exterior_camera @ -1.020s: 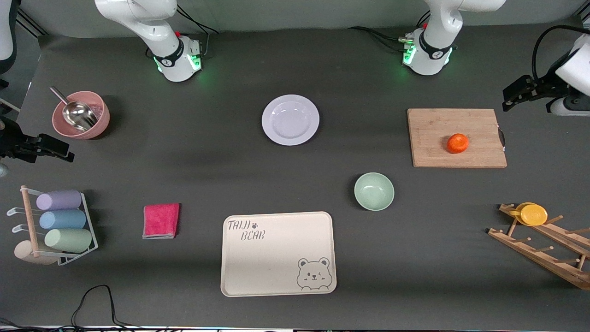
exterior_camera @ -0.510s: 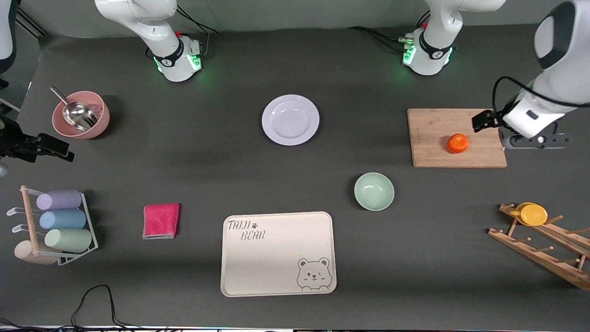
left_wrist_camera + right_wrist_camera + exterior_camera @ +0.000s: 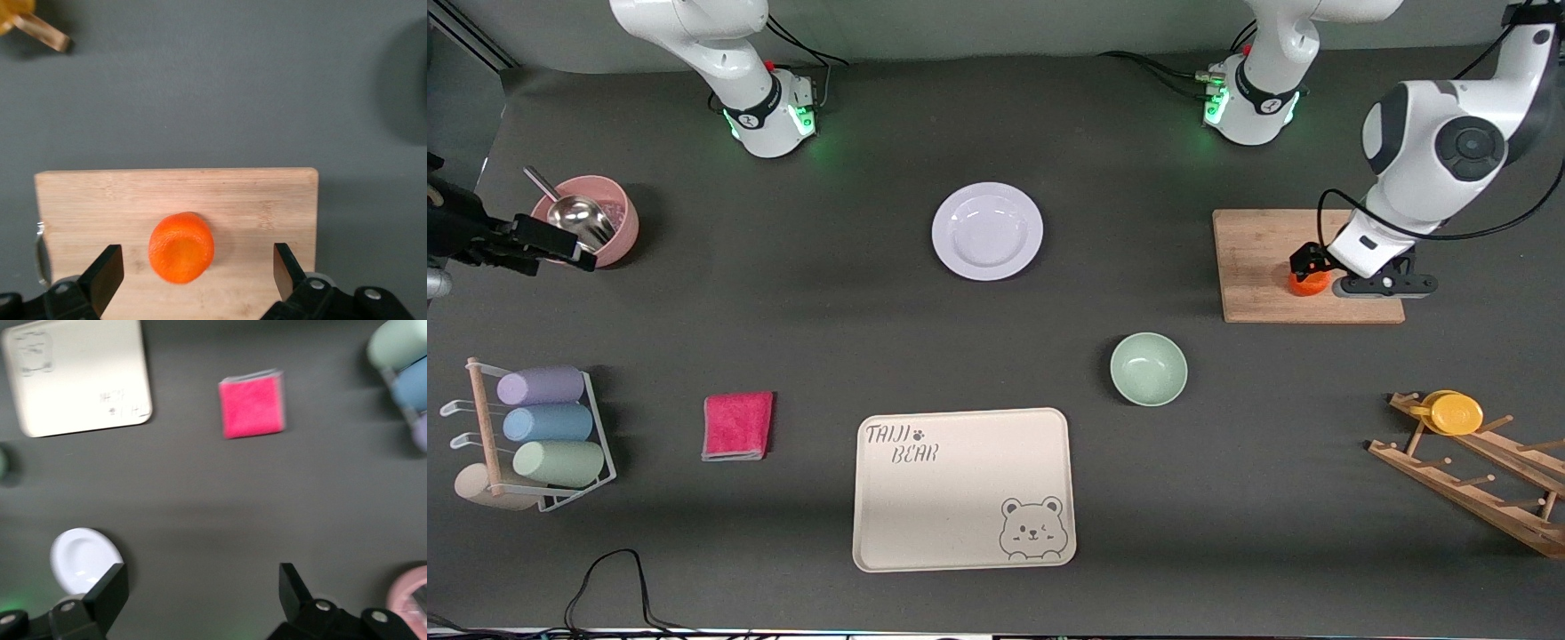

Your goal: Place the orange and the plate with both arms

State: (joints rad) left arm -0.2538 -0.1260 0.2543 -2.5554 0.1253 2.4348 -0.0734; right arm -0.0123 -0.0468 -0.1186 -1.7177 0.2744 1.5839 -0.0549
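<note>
I will grip the orange (image 3: 1305, 284) by its round sides with my left gripper next. Then it can go on the plate (image 3: 987, 231).
The orange (image 3: 1305, 284) sits on a wooden cutting board (image 3: 1258, 258) toward the left arm's end of the table. My left gripper (image 3: 1385, 286) hangs over the board above the orange. In the left wrist view the orange (image 3: 181, 247) lies between the spread fingers of that gripper (image 3: 197, 270), with a gap on both sides. The lavender-white plate (image 3: 987, 231) lies empty at mid-table between the two bases. My right gripper (image 3: 440, 283) is at the right arm's end of the table beside the pink bowl, mostly cut off. In the right wrist view it (image 3: 201, 593) is open and empty, high over bare table, with the plate (image 3: 83, 557) by one finger.
A mint-green bowl (image 3: 1149, 369) and a beige bear tray (image 3: 960, 489) lie nearer the front camera. A pink cloth (image 3: 737, 425), a cup rack (image 3: 534, 436) and a pink bowl with a scoop (image 3: 591, 218) are toward the right arm's end. A wooden rack with a yellow mug (image 3: 1458, 414) is near the left arm's end.
My left arm has swung in from the table's end to over the cutting board, so its open gripper now hangs over the orange. My right gripper has shifted slightly toward the pink bowl.
</note>
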